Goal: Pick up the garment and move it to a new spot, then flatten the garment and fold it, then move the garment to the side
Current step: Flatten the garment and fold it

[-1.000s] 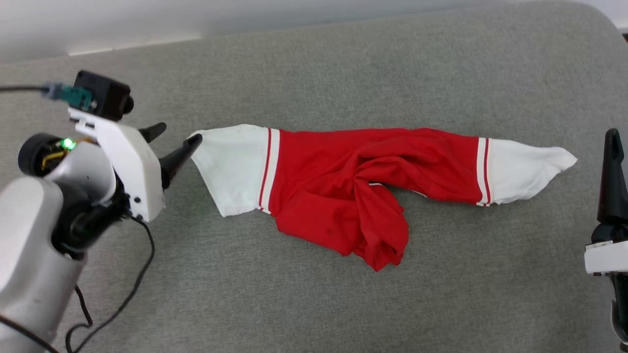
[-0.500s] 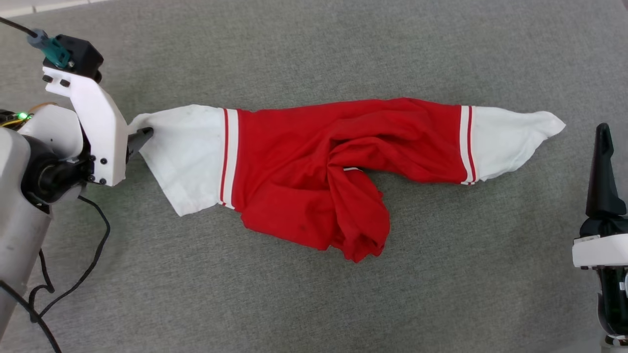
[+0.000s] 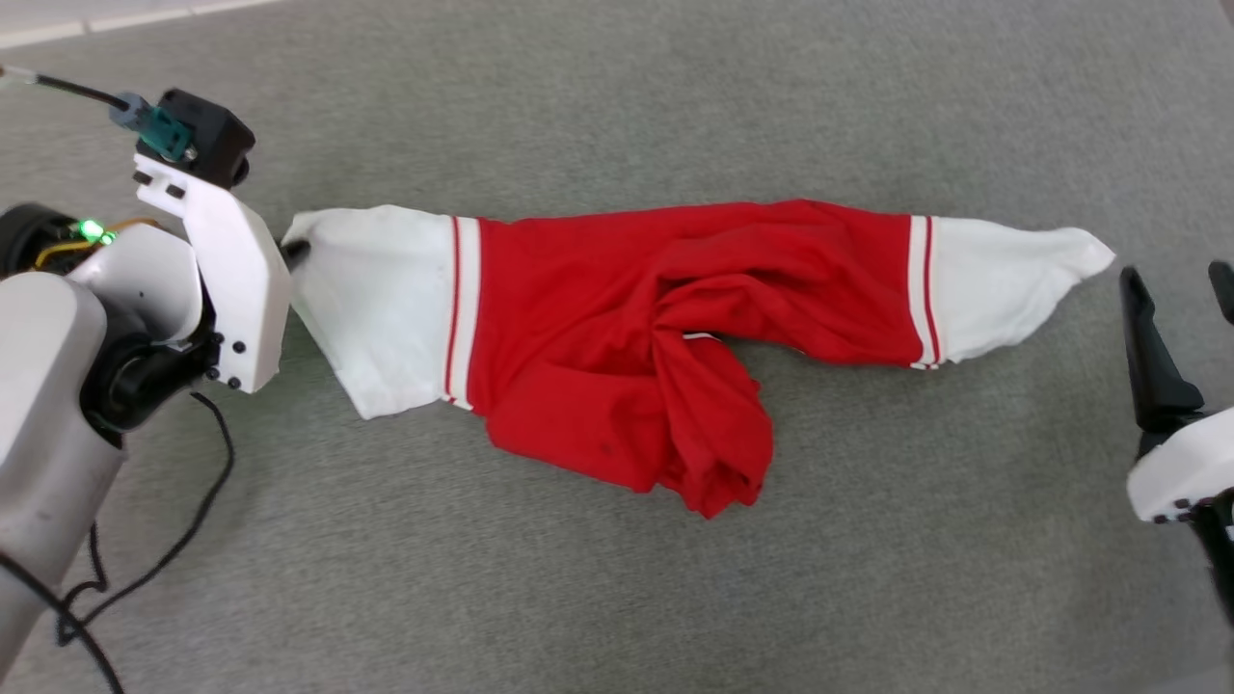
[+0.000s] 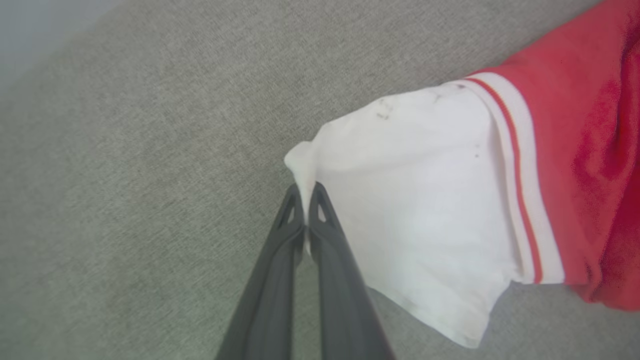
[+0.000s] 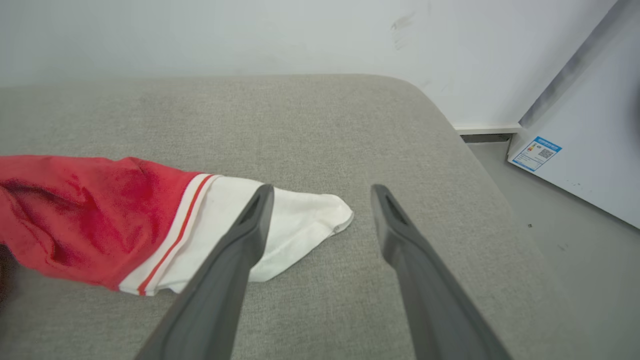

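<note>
The white sleeve should be grabbed next by its tip [image 3: 1093, 253] with my right gripper, to lift and spread the jersey [image 3: 625, 324] so it can be flattened.
The garment [image 3: 617, 318], a red jersey with white sleeves and red-white stripe trim, lies stretched out sideways and bunched in the middle on the grey padded surface [image 3: 868, 578]. My left gripper [image 3: 294, 249] is shut on the tip of the left white sleeve [image 3: 386, 299]. In the left wrist view the left gripper [image 4: 305, 192] pinches a small peak of the white sleeve [image 4: 415, 200] fabric. My right gripper [image 3: 1171, 280] stands open just right of the other white sleeve [image 3: 1003, 280]. In the right wrist view the right gripper [image 5: 322, 190] hovers over the garment's sleeve tip [image 5: 300, 225], not touching it.
A black cable [image 3: 207, 501] hangs from the left arm over the surface's lower left. In the right wrist view the padded surface [image 5: 350, 125] ends in a rounded corner, with floor [image 5: 565, 260], a white wall and a white cabinet [image 5: 580, 150] beyond it.
The left gripper has gone from open beside the sleeve to shut on its corner. The head camera tilted down. The right gripper now leans in towards the right sleeve.
</note>
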Available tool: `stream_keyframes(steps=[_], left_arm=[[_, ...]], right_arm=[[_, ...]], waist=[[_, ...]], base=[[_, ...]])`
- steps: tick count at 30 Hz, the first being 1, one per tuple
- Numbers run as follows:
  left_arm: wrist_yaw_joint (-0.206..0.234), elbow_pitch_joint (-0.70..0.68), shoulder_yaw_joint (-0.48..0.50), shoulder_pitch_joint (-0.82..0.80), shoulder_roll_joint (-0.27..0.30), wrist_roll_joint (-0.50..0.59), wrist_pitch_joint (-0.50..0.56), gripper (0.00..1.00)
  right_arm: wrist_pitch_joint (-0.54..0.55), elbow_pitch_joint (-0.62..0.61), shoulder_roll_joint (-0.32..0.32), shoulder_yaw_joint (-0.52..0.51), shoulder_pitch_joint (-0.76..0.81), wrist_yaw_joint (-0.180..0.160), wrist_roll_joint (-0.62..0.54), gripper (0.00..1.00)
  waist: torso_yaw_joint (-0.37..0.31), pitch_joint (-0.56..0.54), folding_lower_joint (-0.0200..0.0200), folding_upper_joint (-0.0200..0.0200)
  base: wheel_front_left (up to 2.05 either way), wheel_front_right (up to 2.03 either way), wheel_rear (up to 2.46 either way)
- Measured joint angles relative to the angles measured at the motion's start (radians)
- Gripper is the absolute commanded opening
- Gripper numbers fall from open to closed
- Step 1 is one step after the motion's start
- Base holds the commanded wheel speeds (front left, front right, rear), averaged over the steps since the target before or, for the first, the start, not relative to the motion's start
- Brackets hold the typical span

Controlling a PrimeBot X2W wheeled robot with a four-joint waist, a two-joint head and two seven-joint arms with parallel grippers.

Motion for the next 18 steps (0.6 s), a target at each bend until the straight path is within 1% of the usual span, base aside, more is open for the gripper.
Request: stream_keyframes(steps=[3, 6, 8, 12, 15, 18], left_arm=[[0.0, -0.06, -0.006, 0.004, 0.025, 0.004, -0.068, 0.0], [0.0, -0.128, -0.009, 0.018, 0.038, 0.002, -0.119, 0.0], [0.0, -0.186, -0.003, 0.025, 0.042, -0.02, -0.144, 0.0], [0.0, -0.321, -0.012, 0.057, 0.051, -0.027, -0.168, 0.0], [0.007, -0.419, -0.014, 0.079, 0.06, -0.023, -0.174, 0.0], [0.018, -0.5, -0.021, 0.096, 0.065, -0.02, -0.174, 0.0]], right_arm=[[0.172, 0.012, -0.075, 0.014, -0.009, 0.0, 0.033, 1.0], [0.351, 0.032, -0.145, 0.04, -0.029, 0.0, 0.082, 1.0], [0.466, 0.047, -0.197, 0.053, -0.058, 0.0, 0.098, 1.0], [0.676, 0.087, -0.232, 0.026, -0.119, 0.0, 0.148, 1.0], [0.779, 0.119, -0.272, 0.005, -0.178, 0.0, 0.14, 1.0], [0.83, 0.164, -0.298, -0.003, -0.222, 0.0, 0.105, 1.0]], waist=[[0.024, -0.021, 0.0, 0.0], [0.052, -0.041, 0.0, 0.0], [0.074, -0.053, 0.0, 0.0], [0.12, -0.068, 0.0, 0.0], [0.155, -0.07, 0.0, 0.0], [0.187, -0.063, 0.0, 0.0]], base=[[0.0, 0.0, 0.0], [0.0, 0.0, 0.0], [0.0, 0.0, 0.0], [0.0, 0.0, 0.0], [0.0, 0.0, 0.0], [0.0, 0.0, 0.0]])
